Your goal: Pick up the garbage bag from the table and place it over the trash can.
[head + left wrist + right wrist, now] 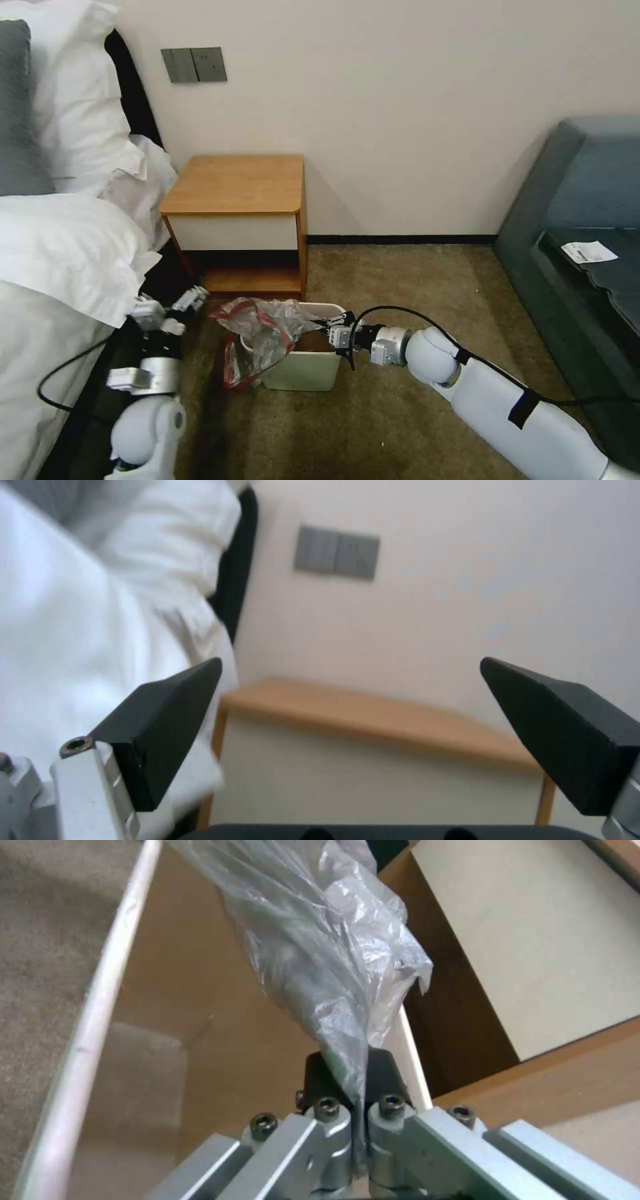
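The bag's body (276, 321) is slack and crumpled, but its red edge band (229, 367) hangs free, so my left gripper will pinch the bag there next.
The greyish crinkly garbage bag (263, 333) with a red edge band lies draped over the left half of the cream trash can (307, 373), which stands on the carpet before the table (233, 183). My right gripper (331, 333) hovers over the can's mouth, shut on an end of the bag (333, 965). In the right wrist view the plastic runs pinched between the black fingertips (383, 1070), above the can's rim (80, 1040). My left gripper (175, 308) sits by the bed, left of the bag, open and holding nothing; its black fingers (167, 720) stand wide apart.
A bed with white linen (60, 253) borders the left side. A dark blue sofa (587, 220) with a paper slip (588, 251) stands at the right. Open carpet (413, 287) lies between the can and the sofa. Wall switches (193, 65) sit above the table.
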Robot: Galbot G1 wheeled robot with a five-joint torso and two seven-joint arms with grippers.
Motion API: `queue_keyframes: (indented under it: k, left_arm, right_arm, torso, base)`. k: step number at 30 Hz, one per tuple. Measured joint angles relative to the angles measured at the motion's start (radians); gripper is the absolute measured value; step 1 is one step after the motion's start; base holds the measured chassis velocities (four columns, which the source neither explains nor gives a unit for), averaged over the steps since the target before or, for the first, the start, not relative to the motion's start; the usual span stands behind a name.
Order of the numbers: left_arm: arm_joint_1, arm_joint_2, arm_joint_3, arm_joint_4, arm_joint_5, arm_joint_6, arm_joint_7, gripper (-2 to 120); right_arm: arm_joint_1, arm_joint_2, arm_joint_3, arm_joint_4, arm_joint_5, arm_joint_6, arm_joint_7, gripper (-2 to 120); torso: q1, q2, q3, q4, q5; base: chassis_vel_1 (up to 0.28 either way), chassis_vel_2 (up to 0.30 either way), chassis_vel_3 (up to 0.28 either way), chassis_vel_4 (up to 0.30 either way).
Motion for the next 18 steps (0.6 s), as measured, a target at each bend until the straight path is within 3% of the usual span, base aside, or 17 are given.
queue_keyframes:
  k: [5, 6, 8, 9, 13, 18]
  left_arm:
    - [0.04, 0.028, 0.004, -0.088, -0.017, 0.102, -0.089, 97]
    - [0.073, 0.049, 0.012, -0.128, -0.029, 0.158, -0.148, 96]
    - [0.123, 0.088, 0.011, -0.19, -0.071, 0.232, -0.209, 97]
    - [0.123, 0.088, 0.011, -0.19, -0.071, 0.232, -0.209, 97]
    - [0.185, 0.147, -0.026, -0.253, -0.073, 0.273, -0.262, 97]
    - [0.204, 0.154, -0.025, -0.268, -0.067, 0.314, -0.318, 97]
  right_arm:
    - [-0.002, 0.0, 0.008, 0.0, 0.001, 0.001, 0.003, 0]
    - [-0.002, 0.002, 0.011, 0.0, 0.001, 0.001, 0.005, 3]
    - [-0.003, 0.001, 0.014, 0.0, 0.001, 0.002, 0.006, 11]
    - [-0.003, 0.001, 0.014, 0.0, 0.001, 0.002, 0.006, 11]
    - [-0.026, -0.005, 0.04, 0.001, 0.001, 0.014, 0.009, 31]
    - [-0.041, -0.011, 0.049, 0.002, -0.001, 0.025, 0.008, 44]
  torso:
    - [0.0, 0.0, 0.0, -0.0001, -0.0004]
    - [0.0, 0.0, 0.0, -0.0002, -0.0004]
    - [0.0, 0.0, 0.0, 0.0001, -0.0002]
    - [0.0, 0.0, 0.0, 0.0001, -0.0002]
    - [0.0, 0.0, 0.0, 0.0001, -0.0001]
    - [0.0, 0.0, 0.0, -0.0001, -0.0001]
  base:
    - [0.0, 0.0, 0.0, 0.0]
    - [0.0, 0.0, 0.0, 0.0]
    - [0.0, 0.0, 0.0, 0.0]
    - [0.0, 0.0, 0.0, 0.0]
    - [0.0, 0.0, 0.0, 0.0]
    - [0.0, 0.0, 0.0, 0.0]
